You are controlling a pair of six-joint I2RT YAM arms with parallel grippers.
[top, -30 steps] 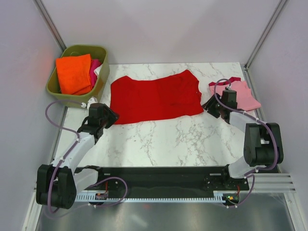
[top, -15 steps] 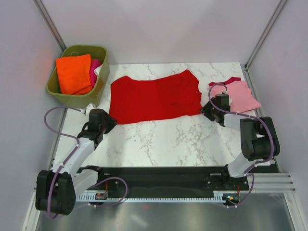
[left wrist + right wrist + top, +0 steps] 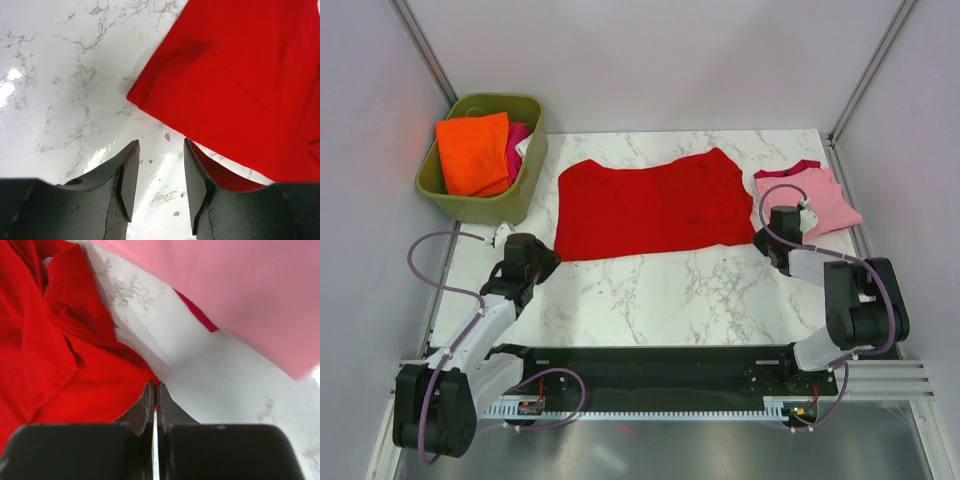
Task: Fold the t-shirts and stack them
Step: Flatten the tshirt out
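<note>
My left gripper is to spread the red t-shirt flat for folding, so it should pinch the shirt at its free near corner, to match my right gripper's corner.
The bright red t-shirt lies spread flat across the middle of the marble table. The light pink t-shirt, with dark pink trim, lies folded at its right. My right gripper is shut on the red shirt's near right corner, its tips pinching the cloth's edge. The pink shirt fills that view's upper right. My left gripper stands open low over bare marble just short of the red shirt's near left corner. Nothing lies between its fingers. Red cloth runs past the outer side of its right finger.
An olive-green tub stands at the far left with orange and magenta cloth inside. Metal frame posts rise at the back corners. The black base rail runs along the near edge.
My right gripper has closed on the red shirt's corner, and the shirt has slid a little to the right. My left arm has drawn slightly nearer, still open.
</note>
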